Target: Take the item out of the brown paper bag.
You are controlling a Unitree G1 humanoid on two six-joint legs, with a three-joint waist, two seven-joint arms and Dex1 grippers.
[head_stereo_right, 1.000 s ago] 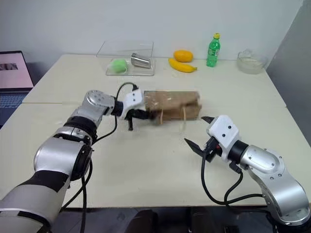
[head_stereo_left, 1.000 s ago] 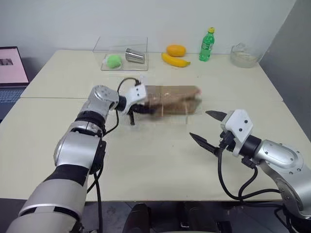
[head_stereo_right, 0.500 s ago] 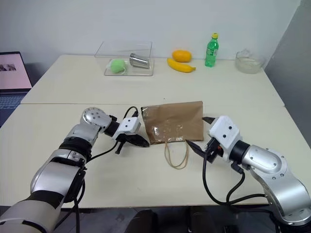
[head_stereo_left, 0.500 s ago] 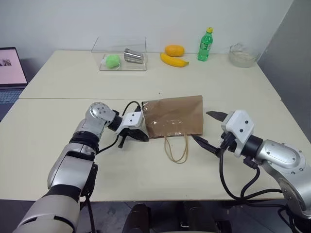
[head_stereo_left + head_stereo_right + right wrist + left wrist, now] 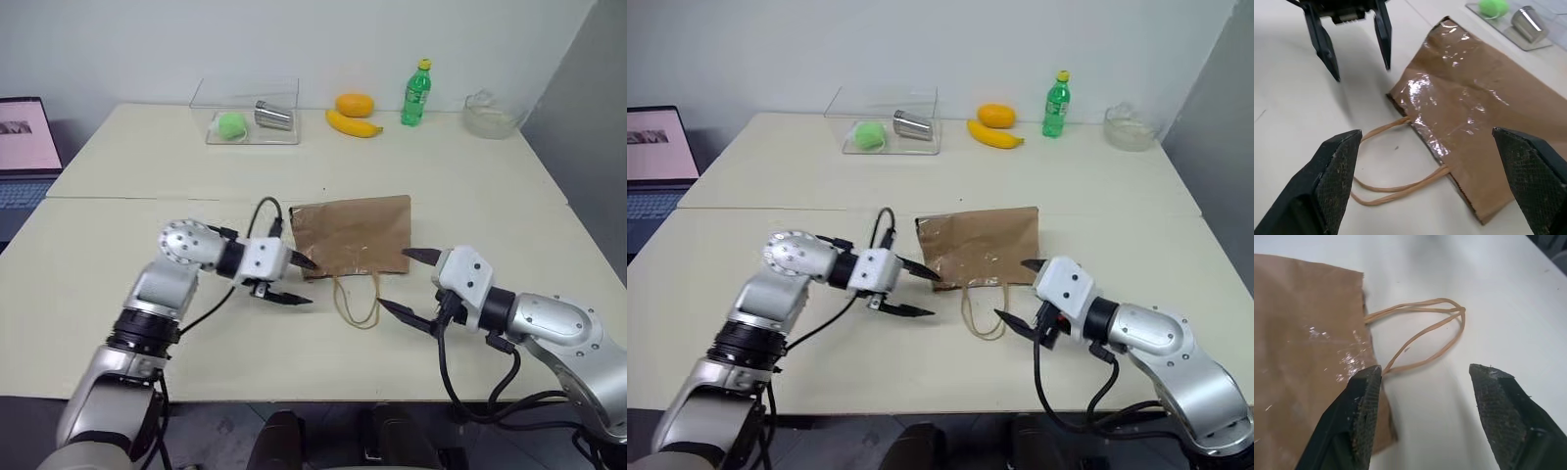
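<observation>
The bag lies flat and only its loop handles stick out. My left gripper next needs to pinch the paper bag (image 5: 355, 233) by its upper loop handle (image 5: 359, 311).
The brown paper bag (image 5: 355, 233) lies flat on the table with its tan loop handles (image 5: 359, 302) toward me. My left gripper (image 5: 301, 281) is open just off the bag's near left corner, one fingertip at the bag's edge, holding nothing. In the left wrist view the handles (image 5: 1426, 328) lie just beyond its spread fingers. On the other side, my right gripper (image 5: 409, 286) stands wide open by the bag's near right corner, a little above the table. The right wrist view looks over the bag (image 5: 1476, 110) toward the left gripper (image 5: 1360, 71). The item is hidden.
At the table's back stand a clear box (image 5: 250, 98) holding a green ball (image 5: 230, 123) and a metal cup (image 5: 274, 116), a banana (image 5: 353, 123), an orange fruit (image 5: 355, 103), a green bottle (image 5: 416, 92) and a glass bowl (image 5: 490, 113). A laptop (image 5: 24, 132) sits far left.
The bag, lifted and in motion a second ago, now lies flat. My left gripper has opened, let go of it and drawn back toward me. The right gripper sank slightly.
</observation>
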